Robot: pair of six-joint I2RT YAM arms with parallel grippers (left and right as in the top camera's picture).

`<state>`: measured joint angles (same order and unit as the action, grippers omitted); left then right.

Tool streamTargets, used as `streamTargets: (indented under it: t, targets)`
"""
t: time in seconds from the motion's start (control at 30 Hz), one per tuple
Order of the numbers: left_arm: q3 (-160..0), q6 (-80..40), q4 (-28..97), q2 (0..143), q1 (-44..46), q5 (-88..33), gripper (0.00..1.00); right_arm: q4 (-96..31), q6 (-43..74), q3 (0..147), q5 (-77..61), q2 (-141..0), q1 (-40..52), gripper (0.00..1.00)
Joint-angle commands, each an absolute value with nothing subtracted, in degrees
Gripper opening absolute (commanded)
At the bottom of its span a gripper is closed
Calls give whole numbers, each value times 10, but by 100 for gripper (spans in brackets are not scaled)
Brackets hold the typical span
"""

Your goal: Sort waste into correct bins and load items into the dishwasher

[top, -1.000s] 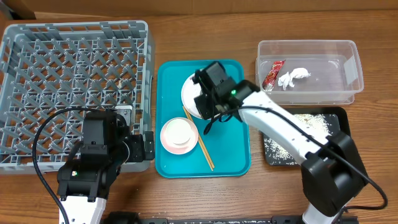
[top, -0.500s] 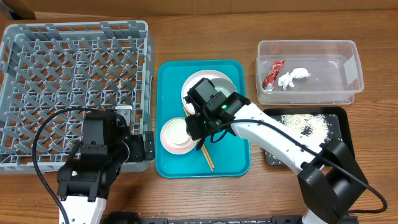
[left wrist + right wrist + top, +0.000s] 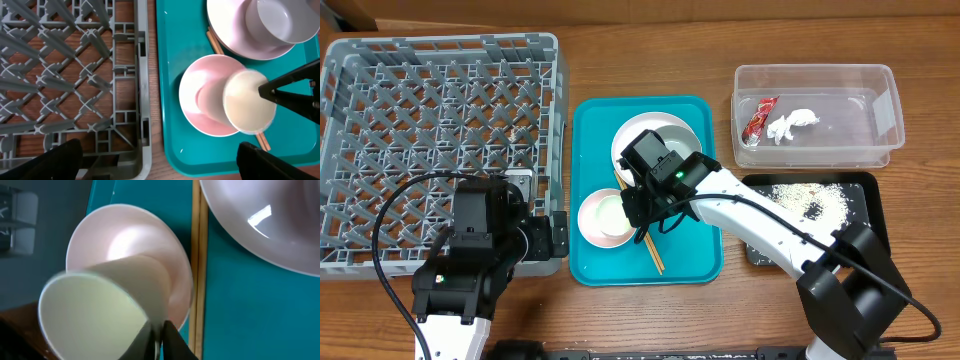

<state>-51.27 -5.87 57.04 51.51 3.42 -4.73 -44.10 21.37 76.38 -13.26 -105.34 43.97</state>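
My left gripper grabs the small white cup (image 3: 247,102) by its body (image 3: 218,102) next, away from my right gripper's hold on the cup's rim, to load the rack.
My right gripper (image 3: 638,205) is shut on the rim of the small white cup (image 3: 247,102), which tilts over the right side of the pink bowl (image 3: 603,218). In the right wrist view the cup (image 3: 90,310) is pinched between the fingers (image 3: 157,330) above the pink bowl (image 3: 135,235). Wooden chopsticks (image 3: 652,250) lie beside the bowl. The white plate (image 3: 235,30) carries the pale grey-white bowl (image 3: 280,20). My left gripper (image 3: 545,240) is open and empty at the front right corner of the grey rack (image 3: 440,120).
All dishes sit on a teal tray (image 3: 695,250). The clear tub (image 3: 815,150) at the back right holds the red wrapper (image 3: 758,118) and the white tissue (image 3: 792,124). The black tray (image 3: 865,190) in front of it holds rice grains (image 3: 810,200).
My right gripper has moved from over the white plate to the front left, closing on the cup at the pink bowl. The left arm has not moved.
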Motion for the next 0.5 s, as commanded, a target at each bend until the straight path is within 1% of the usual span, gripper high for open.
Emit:
streamTargets:
  t: [0.0,0.27,0.37,0.43,0.47]
  targets:
    - [-526,-64,568,514,38,-54,100,-438,217,764,-132,-1059,442,4]
    - [-526,-65,568,514,38,-54,100,-481,213,846,-137,-1024,407,4]
    - [-526,-65,564,514,38,-58,100,-498,211,881,-159,-965,357,4]
    - [-526,-65,554,514,38,-82,100,-503,211,881,-209,-939,308,4]
    - [-526,-65,540,514,38,-122,100,-510,215,881,-257,-935,272,4]
